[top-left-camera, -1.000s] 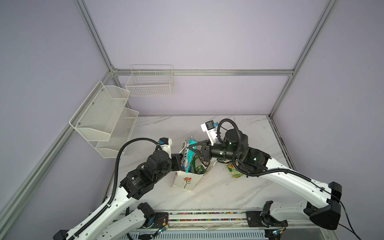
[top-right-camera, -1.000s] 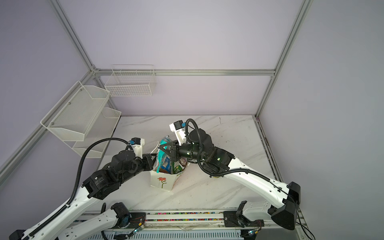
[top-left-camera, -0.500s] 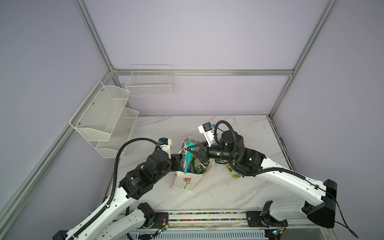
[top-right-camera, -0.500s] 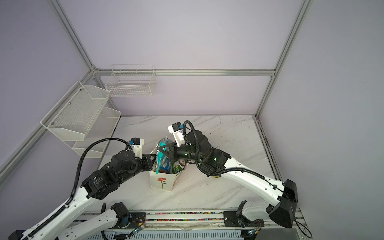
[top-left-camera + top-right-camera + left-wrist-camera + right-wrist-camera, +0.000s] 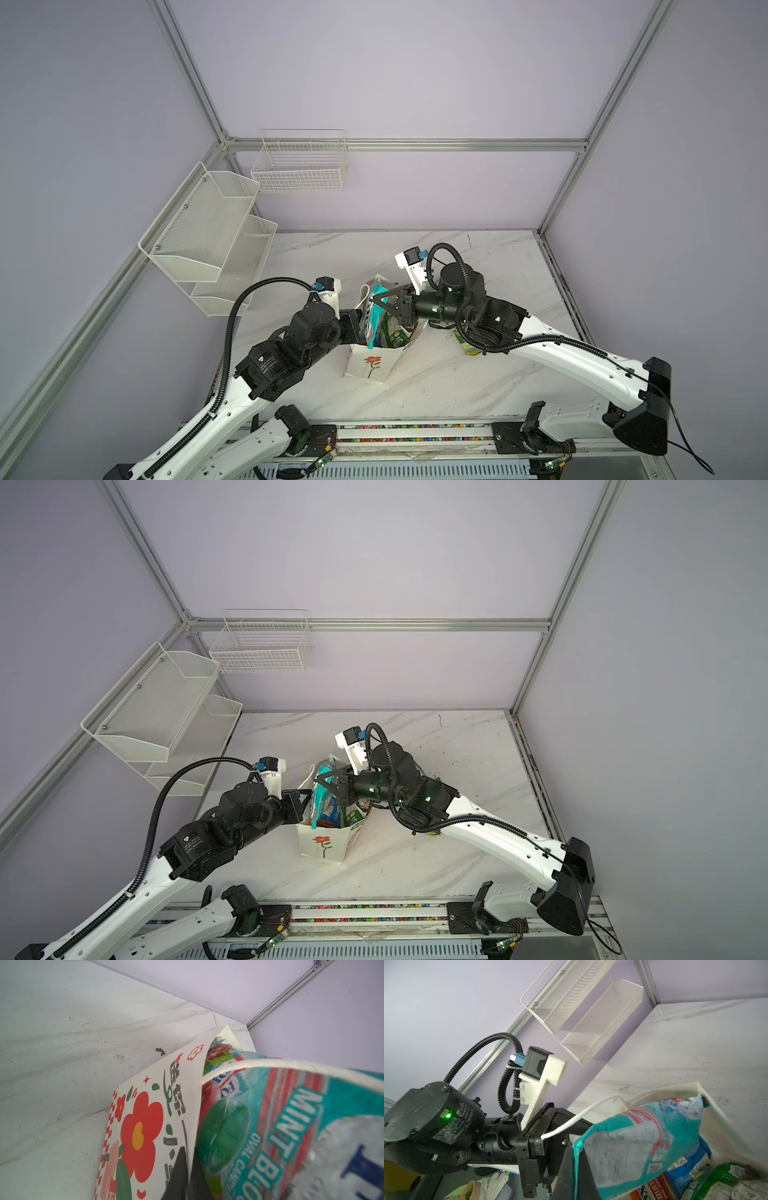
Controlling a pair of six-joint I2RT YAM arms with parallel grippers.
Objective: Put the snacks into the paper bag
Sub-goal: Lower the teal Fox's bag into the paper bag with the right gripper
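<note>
The teal mint pouch point(image 5: 376, 309) hangs in the bag's opening and would land inside the bag, so it is time for my right gripper to release it now.
The cream paper bag point(image 5: 370, 365) point(image 5: 320, 845) with red flower prints stands upright near the table's front. My left gripper point(image 5: 357, 324) point(image 5: 188, 1153) is shut on the bag's left wall point(image 5: 141, 1126), one finger inside and one outside. My right gripper point(image 5: 376, 300) point(image 5: 576, 1147) is shut on the edge of a teal mint pouch point(image 5: 376, 309) point(image 5: 322, 793) point(image 5: 633, 1147), which stands tilted in the bag's mouth. Inside the bag lie a blue packet point(image 5: 691, 1159), an orange pouch point(image 5: 658, 1188) and a green pouch point(image 5: 716, 1180). Another green pouch point(image 5: 469, 347) lies on the table under the right arm.
A white mesh shelf point(image 5: 208, 237) hangs on the left wall and a wire basket point(image 5: 299, 166) on the back wall. The bag's cord handle point(image 5: 583, 1113) loops up beside the left gripper. A rail point(image 5: 415, 432) runs along the table's front edge.
My right gripper has shifted slightly left and lower with the teal pouch, deeper into the bag's mouth. The left arm and the bag's top have shifted slightly left.
</note>
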